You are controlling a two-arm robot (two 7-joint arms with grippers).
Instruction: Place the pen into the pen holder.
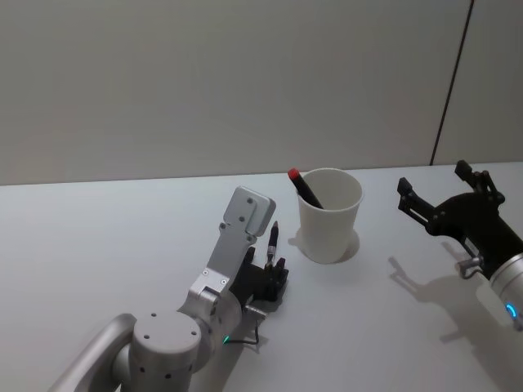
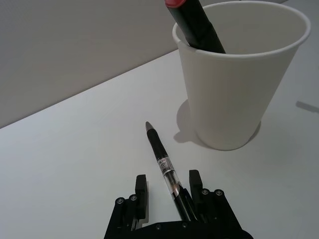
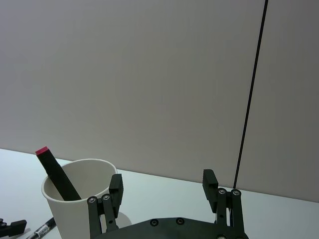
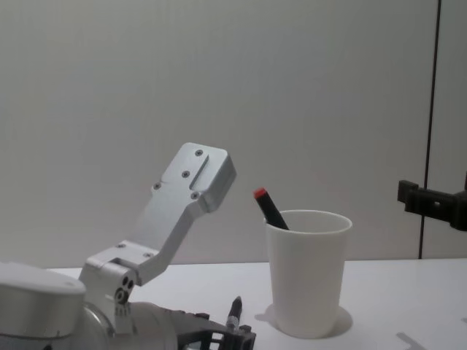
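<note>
The left gripper grabs the pen by its rear end next, which leaves the pen's black grip free for the right gripper to take hold of.
The pen, black with a clear section, lies on the white table, its tip toward the back. My left gripper is low over the table and open. The pen's rear end runs between its fingers, close to one of them. The pen holder is a white paper cup standing upright just to the right of the pen. A black marker with a red cap leans inside it. My right gripper hovers open to the right of the cup, holding nothing.
The white table runs back to a plain grey wall. A dark vertical seam marks the wall on the right. The left arm's silver links rise in front of the chest camera.
</note>
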